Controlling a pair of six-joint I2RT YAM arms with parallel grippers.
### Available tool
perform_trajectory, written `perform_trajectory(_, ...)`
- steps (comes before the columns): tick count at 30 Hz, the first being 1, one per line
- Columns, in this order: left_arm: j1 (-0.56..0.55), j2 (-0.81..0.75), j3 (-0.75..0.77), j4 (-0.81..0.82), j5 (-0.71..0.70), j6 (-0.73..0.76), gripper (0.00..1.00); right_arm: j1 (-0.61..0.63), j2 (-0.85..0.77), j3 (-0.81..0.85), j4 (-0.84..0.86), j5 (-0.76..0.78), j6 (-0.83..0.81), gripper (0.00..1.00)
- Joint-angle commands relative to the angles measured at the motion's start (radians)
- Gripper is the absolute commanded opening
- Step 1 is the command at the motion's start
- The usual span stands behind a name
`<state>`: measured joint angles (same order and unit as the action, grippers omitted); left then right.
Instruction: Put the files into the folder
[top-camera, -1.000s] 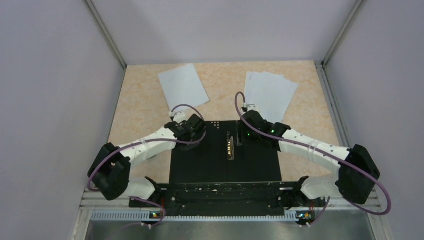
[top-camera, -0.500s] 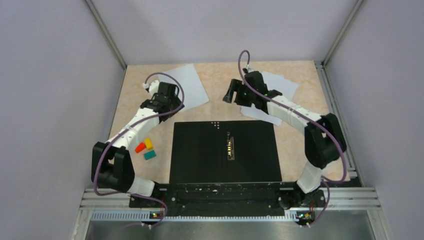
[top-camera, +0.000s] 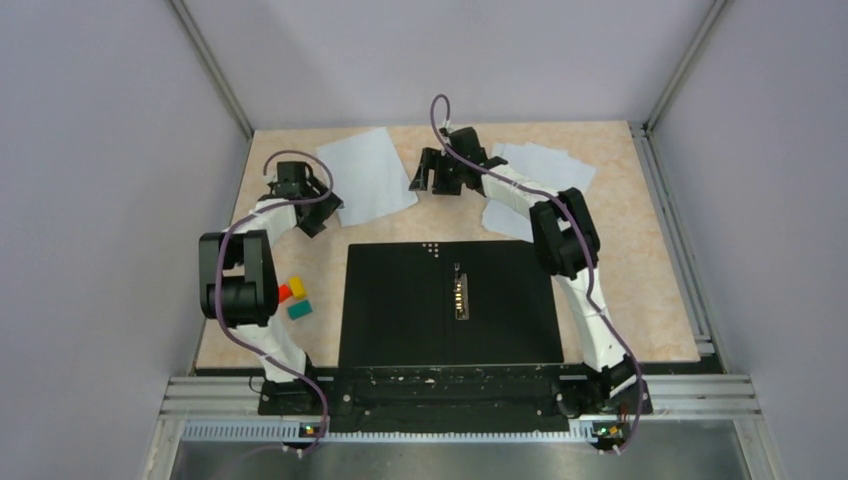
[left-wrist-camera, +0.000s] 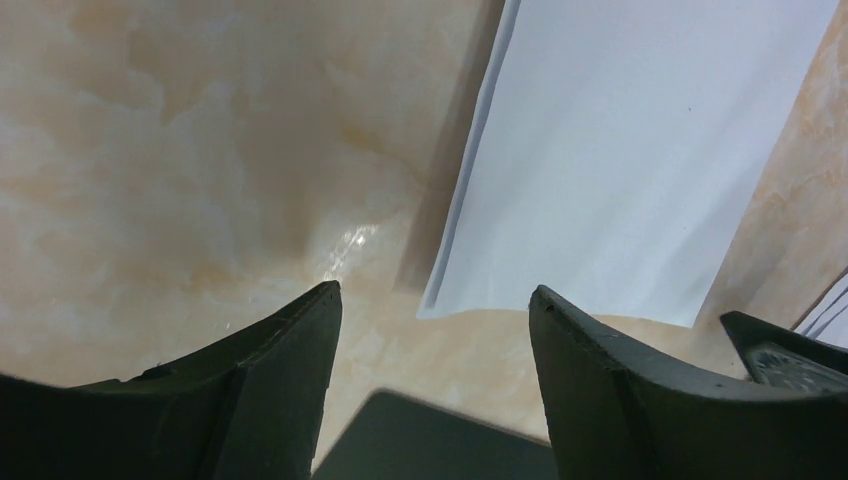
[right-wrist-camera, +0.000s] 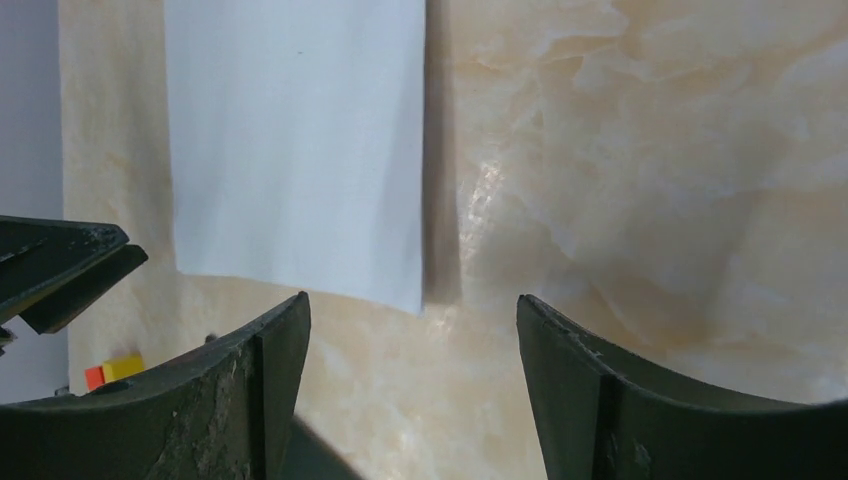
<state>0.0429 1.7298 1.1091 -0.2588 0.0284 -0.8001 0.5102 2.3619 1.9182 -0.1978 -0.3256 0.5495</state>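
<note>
The middle of the file sheet's side edge should stay free for the folder's metal clip, so my left gripper should next grab the file sheet's near corner (top-camera: 343, 223) (left-wrist-camera: 434, 304).
The folder (top-camera: 400, 310) lies open in the middle of the table, black inner faces up, with a metal clip (top-camera: 460, 295) on its spine. One white file sheet (top-camera: 365, 175) lies flat behind its left half, also seen as the sheet (left-wrist-camera: 620, 150) and the sheet (right-wrist-camera: 300, 140). More files (top-camera: 545, 175) lie fanned at the back right. My left gripper (top-camera: 322, 208) hovers open at the single sheet's near-left corner, empty (left-wrist-camera: 435, 290). My right gripper (top-camera: 418, 178) hovers open beside that sheet's right edge, empty (right-wrist-camera: 412, 297).
Small orange (top-camera: 284, 293), yellow (top-camera: 297, 287) and teal (top-camera: 300, 311) blocks sit left of the folder. Grey walls close in the table at left, right and back. The left gripper's fingers (right-wrist-camera: 60, 265) show at the left edge of the right wrist view.
Both arms have left the folder and swung low to the back of the table, toward the single sheet from either side. Both grippers have opened wider.
</note>
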Motion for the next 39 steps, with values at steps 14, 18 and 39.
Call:
perform_trajectory(14,0.042,0.254,0.191,0.072,0.196,-0.002,0.64,-0.009,0.259,0.319,-0.071,-0.127,0.047,0.75)
perform_trajectory(18,0.043,0.278,0.208,0.061,0.194,-0.012,0.6,-0.007,0.289,0.358,-0.071,-0.148,0.071,0.75)
perform_trajectory(39,0.042,0.253,0.334,0.021,0.314,-0.101,0.0,-0.016,0.25,0.459,-0.187,-0.16,0.053,0.76)
